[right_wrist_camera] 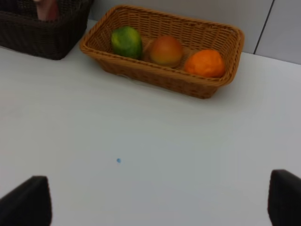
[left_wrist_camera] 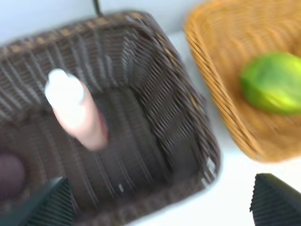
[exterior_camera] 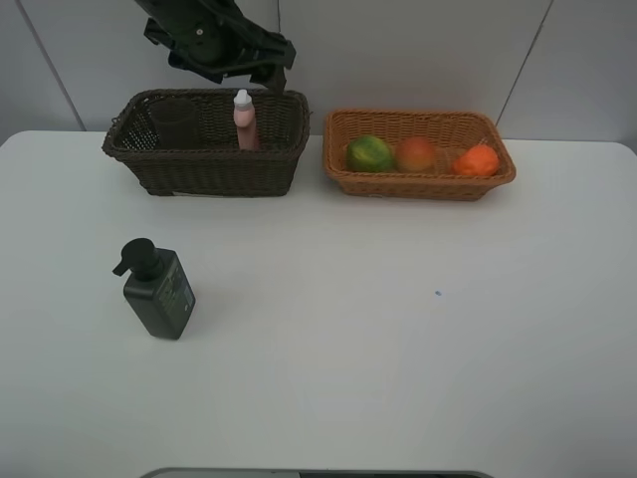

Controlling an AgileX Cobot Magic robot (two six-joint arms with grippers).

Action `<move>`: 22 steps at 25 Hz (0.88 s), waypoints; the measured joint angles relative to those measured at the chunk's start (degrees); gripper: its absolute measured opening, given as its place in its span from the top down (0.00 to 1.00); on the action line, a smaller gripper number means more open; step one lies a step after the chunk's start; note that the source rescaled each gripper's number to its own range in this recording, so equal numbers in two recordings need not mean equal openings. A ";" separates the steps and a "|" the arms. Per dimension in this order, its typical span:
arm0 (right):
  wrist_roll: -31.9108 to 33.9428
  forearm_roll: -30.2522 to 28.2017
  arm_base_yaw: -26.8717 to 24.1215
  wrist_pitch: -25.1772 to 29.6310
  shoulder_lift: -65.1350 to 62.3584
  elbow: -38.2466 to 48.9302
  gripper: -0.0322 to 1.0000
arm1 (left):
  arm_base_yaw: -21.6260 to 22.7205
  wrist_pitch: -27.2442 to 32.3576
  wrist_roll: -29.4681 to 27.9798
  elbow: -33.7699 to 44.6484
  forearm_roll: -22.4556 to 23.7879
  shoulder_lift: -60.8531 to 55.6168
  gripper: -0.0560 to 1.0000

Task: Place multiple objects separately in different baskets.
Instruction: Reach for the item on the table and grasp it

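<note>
The dark green pump bottle needs to go in the dark brown basket (exterior_camera: 199,164). My left gripper will grab the bottle by the sides of its body next.
The slim pink bottle (exterior_camera: 244,120) (left_wrist_camera: 75,110) stands upright in the dark brown basket (exterior_camera: 199,164) (left_wrist_camera: 155,84). Beside it in that basket is a dim rounded shape that may be the cup (left_wrist_camera: 9,174). My left gripper (exterior_camera: 275,72) (left_wrist_camera: 162,202) hangs open above this basket, clear of the bottle. The light basket (exterior_camera: 418,185) (right_wrist_camera: 160,77) holds the green fruit (exterior_camera: 370,153) (right_wrist_camera: 126,41), the peach (exterior_camera: 416,154) (right_wrist_camera: 165,50) and the orange (exterior_camera: 477,160) (right_wrist_camera: 205,63). The dark green pump bottle (exterior_camera: 157,291) stands on the table at the front left. My right gripper (right_wrist_camera: 157,202) is open and empty over bare table.
The white table (exterior_camera: 398,329) spreads in front of both baskets, which stand side by side at its back edge against a grey wall. A tiny blue speck (exterior_camera: 438,293) (right_wrist_camera: 118,160) marks the tabletop.
</note>
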 joint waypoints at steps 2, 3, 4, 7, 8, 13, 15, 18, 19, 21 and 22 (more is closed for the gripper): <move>0.00 0.00 0.00 0.00 0.00 0.00 0.01 | -0.85 0.06 0.11 5.05 -0.22 -5.07 0.02; 0.00 0.00 0.00 0.00 0.00 0.00 0.01 | -1.25 0.16 0.14 7.30 -0.22 -7.40 0.02; 0.00 0.00 0.00 0.00 0.00 0.00 0.01 | -1.52 0.43 0.18 10.03 -0.28 -10.26 0.02; 0.00 0.00 0.00 0.00 0.00 0.00 0.01 | -2.83 2.41 0.18 17.96 -0.33 -18.60 0.02; 0.00 0.00 0.00 0.00 0.00 0.00 0.01 | -2.95 3.08 -0.09 20.65 -0.47 -21.40 0.02; 0.00 0.00 0.00 0.00 0.00 0.00 0.01 | -3.03 8.35 -1.56 31.99 -0.61 -32.81 0.02; 0.00 0.00 0.00 0.00 0.00 0.00 0.01 | -3.03 9.08 -2.34 35.68 -0.66 -35.41 0.02; 0.00 0.00 0.00 0.00 0.00 0.00 0.01 | -3.03 9.55 -4.60 40.14 -1.71 -36.88 0.02; 0.00 0.00 0.00 0.00 0.00 0.00 0.01 | -3.03 9.49 -5.31 41.47 -2.16 -36.90 0.02; 0.00 0.00 0.00 0.00 0.00 0.00 0.01 | -3.03 8.62 -6.01 43.25 -3.11 -36.77 0.02; 0.00 0.00 0.00 0.00 0.00 0.00 0.01 | -3.03 8.14 -6.22 43.65 -3.60 -36.60 0.02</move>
